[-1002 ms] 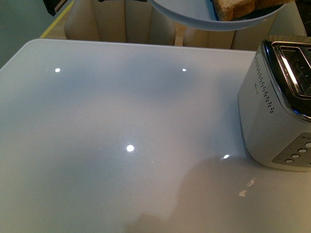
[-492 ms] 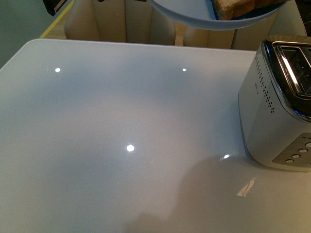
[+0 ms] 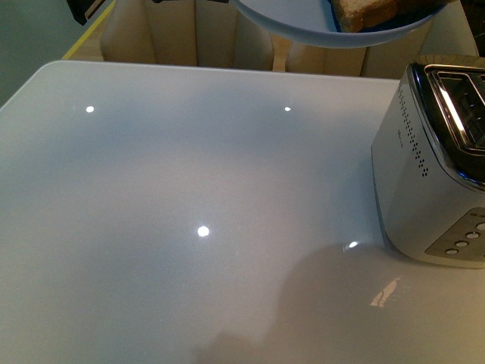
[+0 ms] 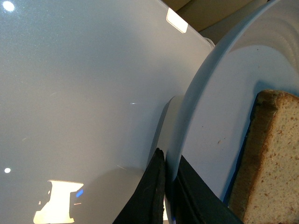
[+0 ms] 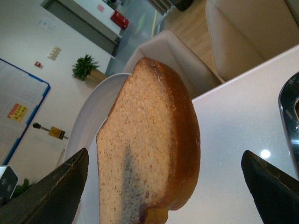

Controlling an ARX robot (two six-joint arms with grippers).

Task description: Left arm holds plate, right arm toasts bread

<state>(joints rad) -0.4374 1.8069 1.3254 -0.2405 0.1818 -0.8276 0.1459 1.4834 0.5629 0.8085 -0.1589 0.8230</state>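
Note:
The bread needs to get toasting in the toaster (image 5: 289, 121). My right gripper needs to grab the bread next by its crusted edge (image 5: 180, 140).
The pale grey-blue plate (image 3: 303, 23) hangs in the air at the top of the front view, above the table's far edge. The bread (image 3: 371, 11) lies on it. In the left wrist view my left gripper (image 4: 169, 186) is shut on the plate's rim (image 4: 196, 116), one black finger on each side, with the bread (image 4: 266, 163) close by. In the right wrist view my right gripper (image 5: 168, 186) is open, its two fingers spread wide on either side of the bread (image 5: 149, 144), not touching it. The plate (image 5: 88, 126) shows behind the bread.
A silver toaster (image 3: 436, 167) with open slots and front buttons stands at the right of the white table (image 3: 189, 212). Beige chairs (image 3: 174, 34) stand beyond the table's far edge. The toaster's edge shows in the right wrist view (image 5: 290, 107).
The plate and bread hold still. Only a small reflection on the table near the toaster has shifted.

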